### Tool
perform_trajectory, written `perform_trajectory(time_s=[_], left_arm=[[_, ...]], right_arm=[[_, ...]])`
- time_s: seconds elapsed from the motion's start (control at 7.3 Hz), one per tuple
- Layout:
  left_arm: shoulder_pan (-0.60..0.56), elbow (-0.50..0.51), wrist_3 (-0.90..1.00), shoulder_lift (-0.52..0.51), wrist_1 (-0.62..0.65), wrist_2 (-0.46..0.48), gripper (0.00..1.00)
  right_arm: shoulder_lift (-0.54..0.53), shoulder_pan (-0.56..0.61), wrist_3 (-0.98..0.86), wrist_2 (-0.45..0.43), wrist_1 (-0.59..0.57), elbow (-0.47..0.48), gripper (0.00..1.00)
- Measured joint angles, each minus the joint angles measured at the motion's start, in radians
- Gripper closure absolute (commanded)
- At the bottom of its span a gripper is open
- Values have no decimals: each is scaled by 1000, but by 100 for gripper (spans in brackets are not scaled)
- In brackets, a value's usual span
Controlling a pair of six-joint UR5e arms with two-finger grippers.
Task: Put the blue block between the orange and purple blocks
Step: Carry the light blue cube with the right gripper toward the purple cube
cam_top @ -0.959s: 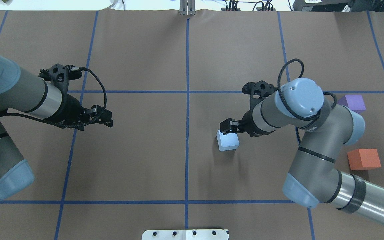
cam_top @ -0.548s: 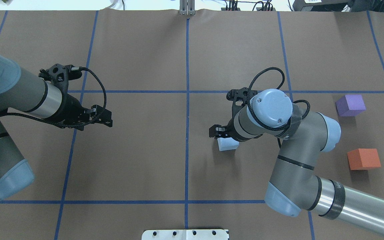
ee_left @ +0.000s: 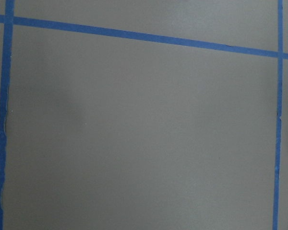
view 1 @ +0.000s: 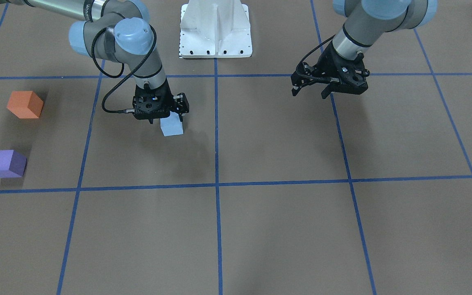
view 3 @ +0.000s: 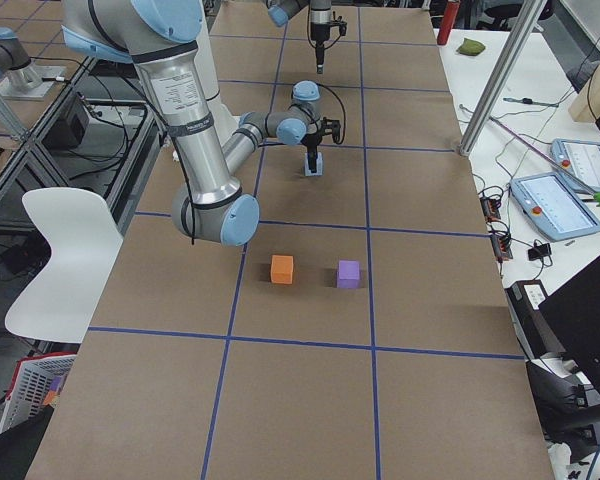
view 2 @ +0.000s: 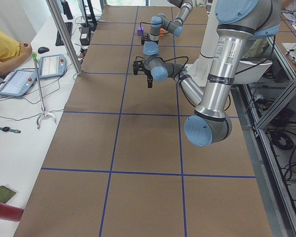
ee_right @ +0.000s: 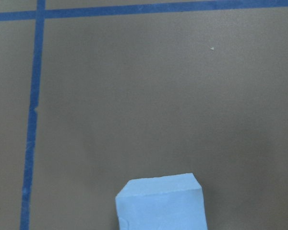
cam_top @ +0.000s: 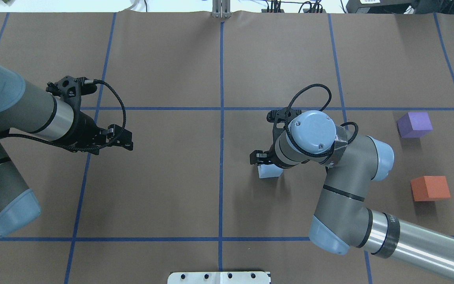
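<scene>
The blue block has to go between the orange and purple blocks, so my right gripper will grab it by its top (view 1: 171, 123) (ee_right: 161, 208) next.
The light blue block (view 1: 172, 128) lies on the brown table right of centre in the overhead view (cam_top: 268, 172). It also fills the lower edge of the right wrist view (ee_right: 161, 203). My right gripper (view 1: 166, 117) points down over the block, open, with a finger on either side of its top. My wrist hides most of this gripper from overhead (cam_top: 259, 157). The orange block (cam_top: 430, 188) and the purple block (cam_top: 414, 124) sit apart at the far right, with a gap between them. My left gripper (cam_top: 127, 139) hovers open and empty over the left half (view 1: 309, 92).
The white robot base plate (view 1: 215, 41) sits at my edge of the table. Blue tape lines (cam_top: 221, 118) grid the brown mat. An operator (view 2: 5, 49) with tablets sits across the table, toward my right.
My right arm has swung left in the overhead view and come down over the blue block, covering more of it. The left arm and the blocks have not moved.
</scene>
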Motion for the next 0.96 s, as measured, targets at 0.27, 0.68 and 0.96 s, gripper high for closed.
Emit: perform_trajectory(time_s=[0.27,0.68,0.96], left_arm=[[1,4,0,0,0,2,0],[3,10,1,2,-2,5,0],[3,10,1,2,-2,4,0]], right_arm=[[2,-11,-6,2,32,-31,100],[-15,41,-6,89,45,-2,100],[-134,189,-15,254,23,126,100]])
